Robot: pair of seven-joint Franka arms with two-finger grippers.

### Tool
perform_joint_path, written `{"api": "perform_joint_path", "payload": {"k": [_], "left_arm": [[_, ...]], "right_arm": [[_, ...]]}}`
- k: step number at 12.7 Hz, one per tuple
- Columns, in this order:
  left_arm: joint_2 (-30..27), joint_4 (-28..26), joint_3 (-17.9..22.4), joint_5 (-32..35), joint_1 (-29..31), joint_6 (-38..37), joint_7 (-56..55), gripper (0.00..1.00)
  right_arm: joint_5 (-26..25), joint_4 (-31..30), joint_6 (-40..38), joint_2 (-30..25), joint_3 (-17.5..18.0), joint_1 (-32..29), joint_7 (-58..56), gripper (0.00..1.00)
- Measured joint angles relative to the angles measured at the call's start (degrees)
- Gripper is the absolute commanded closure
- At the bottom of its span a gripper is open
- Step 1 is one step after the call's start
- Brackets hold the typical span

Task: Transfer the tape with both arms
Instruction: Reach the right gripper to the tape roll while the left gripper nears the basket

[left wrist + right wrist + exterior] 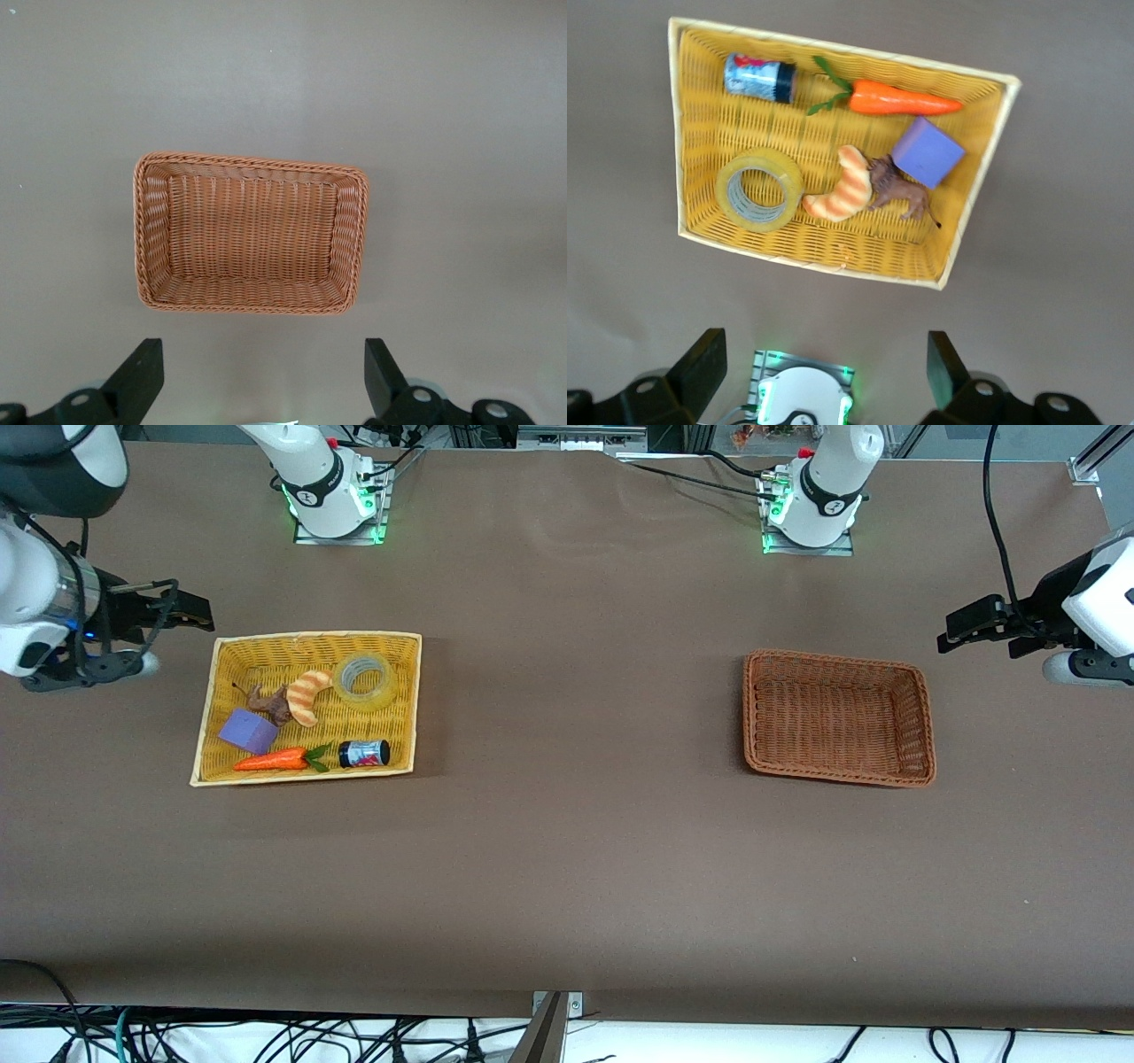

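Observation:
The robot has to hand the tape over to its left gripper, so the right gripper needs to grab the roll by its ring wall next.
The tape, a clear yellowish roll, lies flat in the yellow basket, in the corner toward the robots' bases. It also shows in the right wrist view. My right gripper is open and empty, up in the air just outside the yellow basket at the right arm's end of the table; in its wrist view its jaws stand wide apart. My left gripper is open and empty, up in the air beside the brown basket at the left arm's end; its own view shows it open too.
The yellow basket also holds a striped orange croissant toy, a brown animal toy, a purple block, a carrot and a small dark can. The brown basket holds nothing. Brown table runs between the baskets.

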Motion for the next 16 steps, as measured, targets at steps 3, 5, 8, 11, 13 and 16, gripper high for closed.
{"api": "perform_joint_path", "payload": {"k": [3, 5, 8, 11, 13, 16], "left_arm": [[0.1, 0.0, 0.0, 0.0, 0.0, 0.0, 0.0, 0.0], [1.2, -0.1, 0.0, 0.0, 0.0, 0.0, 0.0, 0.0], [4.0, -0.2, 0.0, 0.0, 0.0, 0.7, 0.0, 0.0], [8.6, -0.4, -0.1, 0.0, -0.1, 4.8, 0.0, 0.0], [12.5, -0.6, -0.1, 0.0, 0.1, 8.8, 0.0, 0.0], [15.9, -0.7, 0.0, 0.4, 0.1, 11.2, 0.0, 0.0]], "right_arm": [[0.0, -10.0, 11.6, -0.1, 3.1, 0.0, -4.9, 0.0], [0.0, -20.4, 24.4, -0.2, 5.4, 0.1, -5.9, 0.01], [-0.1, -34.3, 42.9, 0.3, 8.7, 0.1, -6.3, 0.01], [-0.2, -38.5, 51.7, 3.5, 9.9, 0.1, -6.6, 0.01], [-0.2, -38.6, 55.4, 6.9, 9.9, 0.1, -7.1, 0.05], [-0.8, -38.6, 58.0, 10.6, 9.6, 0.0, -7.9, 0.83]]}}
